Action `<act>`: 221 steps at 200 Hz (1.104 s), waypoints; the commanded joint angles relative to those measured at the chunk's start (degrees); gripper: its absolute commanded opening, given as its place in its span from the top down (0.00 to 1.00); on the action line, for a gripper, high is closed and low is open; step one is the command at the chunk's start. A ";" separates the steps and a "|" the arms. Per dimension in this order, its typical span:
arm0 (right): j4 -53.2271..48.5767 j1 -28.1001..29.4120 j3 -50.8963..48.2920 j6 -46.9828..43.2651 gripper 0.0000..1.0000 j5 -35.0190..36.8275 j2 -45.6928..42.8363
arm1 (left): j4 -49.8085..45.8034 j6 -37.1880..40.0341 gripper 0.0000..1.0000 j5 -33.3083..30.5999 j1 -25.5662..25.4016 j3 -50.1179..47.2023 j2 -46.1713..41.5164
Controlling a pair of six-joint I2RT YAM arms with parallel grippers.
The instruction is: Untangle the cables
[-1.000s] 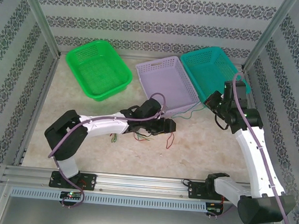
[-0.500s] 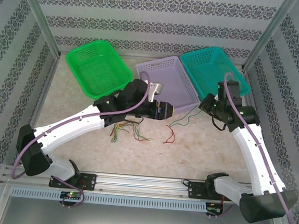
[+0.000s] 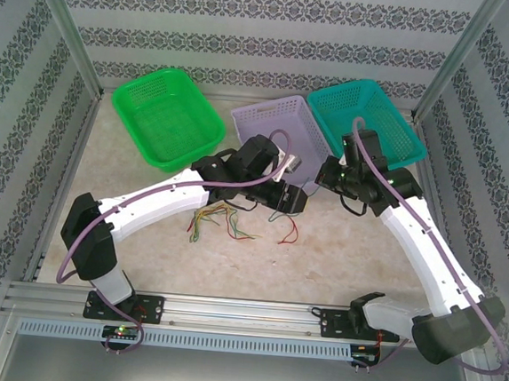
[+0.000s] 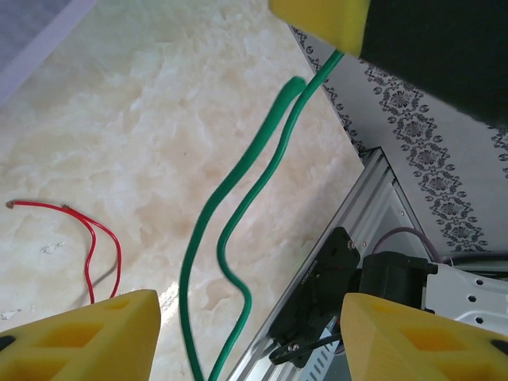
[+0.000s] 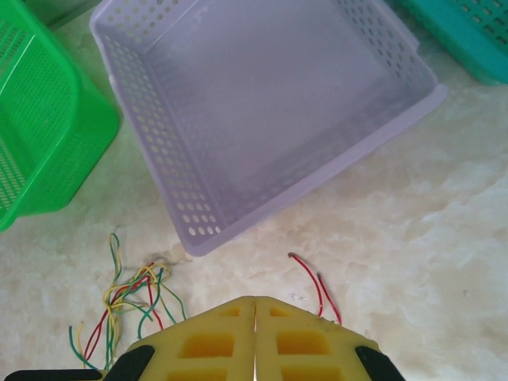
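My left gripper should next take the green cable's loose-ended piece [image 4: 186,316], away from the right gripper's hold, to stretch the cable untangled.
A doubled green cable [image 4: 238,206] hangs from my right gripper [image 4: 317,20], which is shut on its upper end. The strands drop between the yellow fingers [image 4: 87,333] of my open left gripper [image 4: 248,305] without touching them. From above, the left gripper [image 3: 291,199] sits just left of and below the right gripper [image 3: 327,175], in front of the purple basket. A tangle of red, green and yellow cables [image 3: 216,221] [image 5: 127,298] lies on the table. A separate red cable [image 3: 289,235] [image 5: 313,290] [image 4: 95,238] lies to its right. The right gripper's pads [image 5: 255,317] are pressed together.
Three baskets stand along the back: green [image 3: 167,116], purple [image 3: 283,122] and teal [image 3: 372,121]. The purple basket's near corner [image 5: 190,238] is close to the tangle. An aluminium rail [image 4: 373,198] and patterned walls bound the table.
My left arm rose off the tangle, up to the hanging green cable. My right gripper carried that cable left towards it. Both grippers kept their state.
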 commanded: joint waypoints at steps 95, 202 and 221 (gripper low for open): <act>-0.46 1.71 0.03 3.74 1.00 -2.02 -2.07 | 3.89 -2.01 0.91 -6.16 1.26 -0.06 -0.67; 5.91 -12.98 -28.17 28.56 1.00 -5.92 -18.11 | 8.48 -22.47 1.00 -21.22 17.11 -17.22 -26.99; 8.42 -13.01 -35.43 40.00 1.00 -7.77 -22.13 | 12.13 -29.58 1.00 -24.84 20.28 -22.35 -32.28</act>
